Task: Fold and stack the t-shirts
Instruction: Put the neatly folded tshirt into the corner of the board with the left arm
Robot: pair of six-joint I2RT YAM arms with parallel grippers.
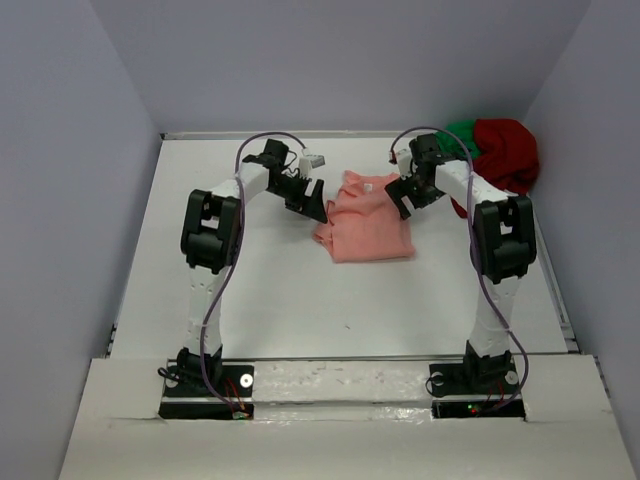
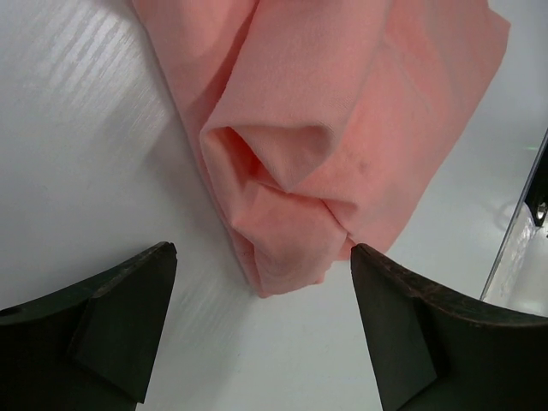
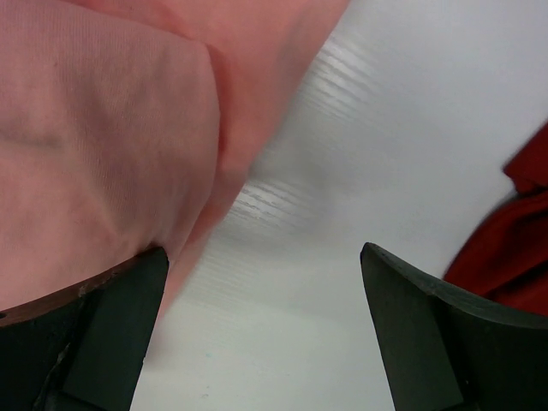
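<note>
My left gripper drags the salmon-pink t-shirt [image 1: 367, 225] aside still folded next, so it should grab the t-shirt by its bunched side corner, with the folds pinched together.
The salmon-pink t-shirt [image 1: 367, 225] lies roughly folded on the table's middle, its white neck tag at the far edge. My left gripper [image 1: 312, 201] is open at its left edge; in the left wrist view [image 2: 264, 257] a bunched corner of the pink shirt [image 2: 291, 197] lies just ahead of the jaws. My right gripper [image 1: 408, 197] is open at the shirt's right edge; in the right wrist view [image 3: 261, 261] the pink cloth [image 3: 94, 154] lies by the left finger. The dark red shirt [image 1: 505, 152] and the green shirt [image 1: 462, 133] lie crumpled at the back right.
The white table [image 1: 300, 300] is walled by grey panels at the left, back and right. The red cloth [image 3: 514, 231] shows at the right edge of the right wrist view. A raised table rim [image 1: 555, 290] runs along the right side.
</note>
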